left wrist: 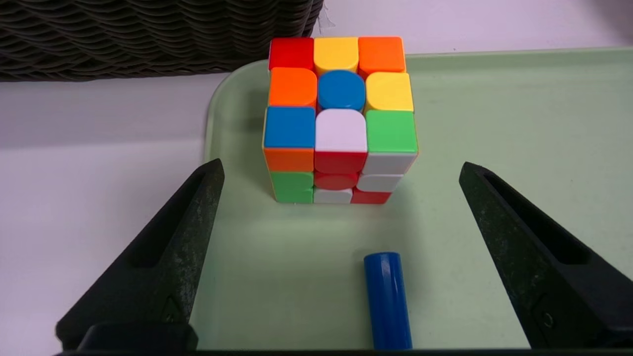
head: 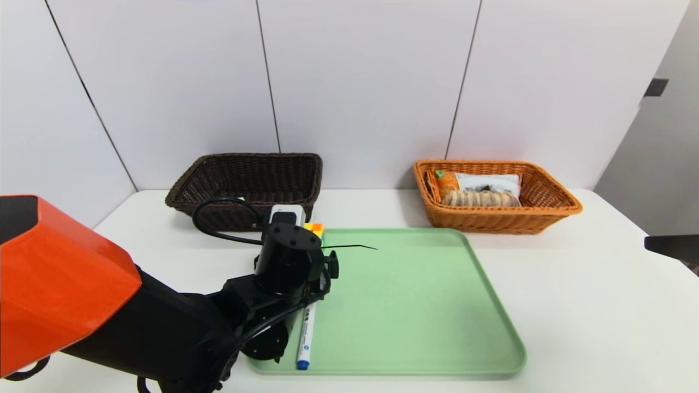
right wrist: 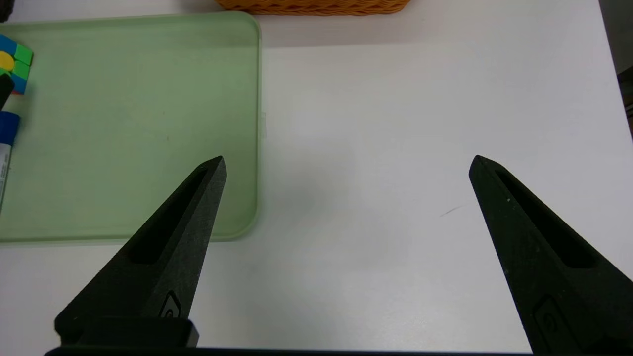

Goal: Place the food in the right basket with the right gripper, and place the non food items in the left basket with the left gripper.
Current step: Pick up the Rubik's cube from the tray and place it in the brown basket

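The left gripper's fingers need to move about 3 cm outward, toward the multicoloured cube (left wrist: 335, 178), and about 2 cm down before they close, since green tray (left wrist: 237, 207) shows between them in the left wrist view and they would miss if they closed now.
The multicoloured cube (left wrist: 341, 118) stands in the green tray's far left corner (head: 314, 229). My left gripper (left wrist: 341, 167) hovers open just short of it, one finger on each side, touching nothing. The white marker (head: 306, 333) lies along the tray's left edge, its blue cap (left wrist: 387, 299) between the open fingers. The dark brown left basket (head: 246, 180) is right behind the cube. The orange-tan right basket (head: 551, 210) holds the orange snack bag (head: 480, 183) and the striped bread roll (head: 480, 198). My right gripper (right wrist: 347, 158) hangs open and empty over the bare table, right of the tray.
The green tray (head: 409, 305) fills the middle of the white table, with a thin black strand sticking out from my left arm's wrist above its far left. My left arm's wrist (head: 289, 262) covers the tray's left rim. A white wall stands close behind both baskets.
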